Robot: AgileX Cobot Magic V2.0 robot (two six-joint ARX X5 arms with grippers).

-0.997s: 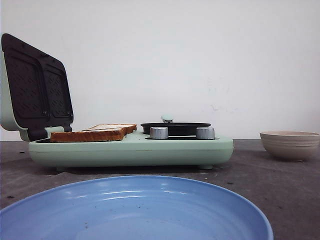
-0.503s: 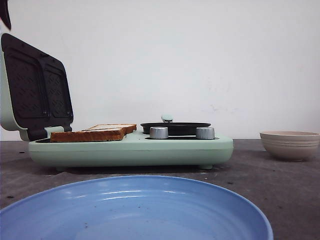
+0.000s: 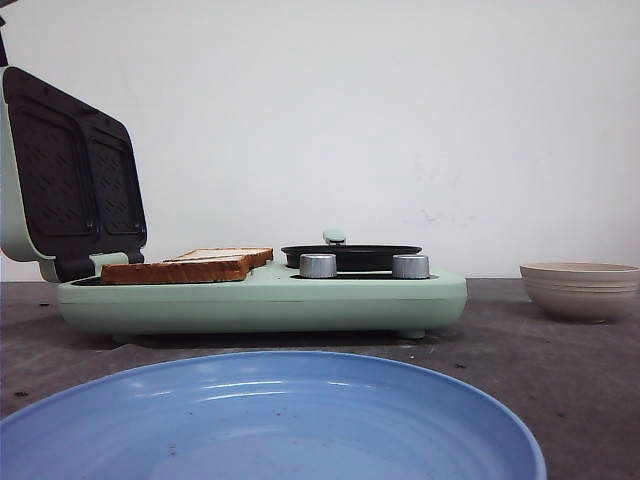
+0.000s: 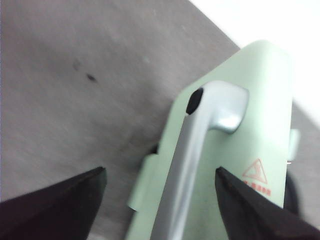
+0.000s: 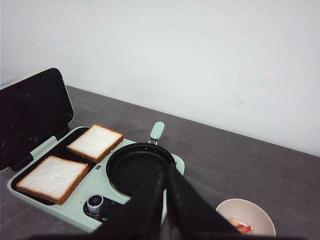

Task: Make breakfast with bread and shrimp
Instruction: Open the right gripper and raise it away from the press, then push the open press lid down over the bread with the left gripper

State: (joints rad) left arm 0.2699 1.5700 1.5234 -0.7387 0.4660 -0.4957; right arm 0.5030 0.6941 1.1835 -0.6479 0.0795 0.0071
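Observation:
My left gripper isn't ready to close yet: its fingers stop short and would miss if it closed now. It should first move up about 4 cm, toward the silver handle on the green lid, then close.
Two slices of bread lie side by side on the open sandwich maker's lower plate, the near one [image 5: 52, 178] and the far one [image 5: 95, 142]; both also show in the front view [image 3: 175, 270]. The shrimp [image 5: 240, 226] lie in a pale bowl [image 5: 260, 212] to the right of the appliance. My left gripper [image 4: 160, 171] is open, its fingers stopping short of the silver handle [image 4: 200, 130] on the raised green lid [image 4: 260, 100]. My right gripper [image 5: 165, 167] is shut and empty, held up in front of the appliance [image 5: 130, 170].
The mint-green appliance [image 3: 260, 300] has its lid [image 3: 70, 170] standing up at the left, and two silver knobs [image 3: 318, 265] at its front. A blue plate [image 3: 270, 420] fills the near foreground. The bowl [image 3: 580, 288] sits at the right on the grey table.
In the front view a dark part of my left arm came into the top left corner above the lid, then slid almost out of frame. Bread, lid and bowl have not moved.

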